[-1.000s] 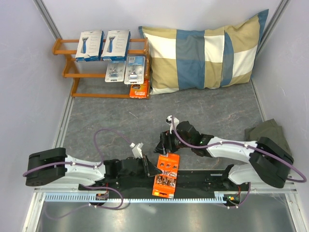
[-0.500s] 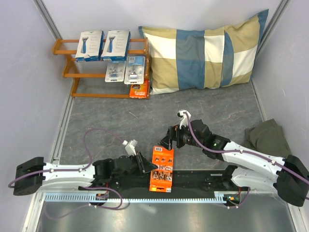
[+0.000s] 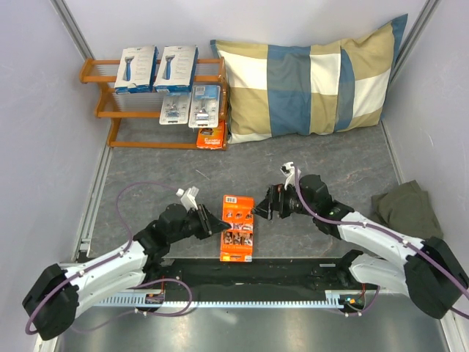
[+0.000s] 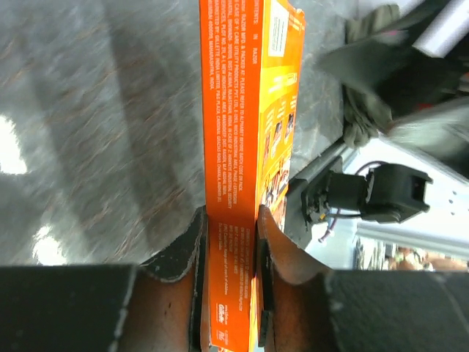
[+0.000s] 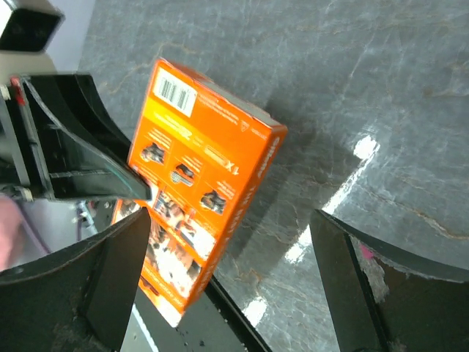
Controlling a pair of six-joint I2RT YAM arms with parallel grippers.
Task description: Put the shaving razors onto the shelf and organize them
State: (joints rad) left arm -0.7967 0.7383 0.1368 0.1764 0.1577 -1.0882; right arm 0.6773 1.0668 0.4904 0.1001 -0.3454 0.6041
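Note:
I need to grab the orange razor pack near its barcode end (image 3: 243, 207) (image 5: 233, 133) with my right gripper next. The pack's other end will then stay free for my left gripper to regrip for the shelf.
My left gripper (image 3: 214, 222) is shut on an orange razor pack (image 3: 236, 228) and holds it above the grey floor; its fingers (image 4: 179, 257) clamp the pack's thin edge (image 4: 229, 161). My right gripper (image 3: 262, 208) is open and empty just right of the pack, which shows in the right wrist view (image 5: 198, 191). The orange-brown shelf (image 3: 99, 111) stands at the back left. It carries two white boxes (image 3: 137, 68), two clear blister packs (image 3: 190, 105) and one orange pack (image 3: 211, 136) on the lowest tier.
A blue-and-beige checked pillow (image 3: 311, 81) leans on the back wall beside the shelf. A crumpled olive cloth (image 3: 407, 209) lies at the right wall. The arms' black base rail (image 3: 293, 271) runs along the near edge.
The left arm has carried the orange pack forward and left, away from the base rail. The right gripper has opened a little further and drawn back to the right.

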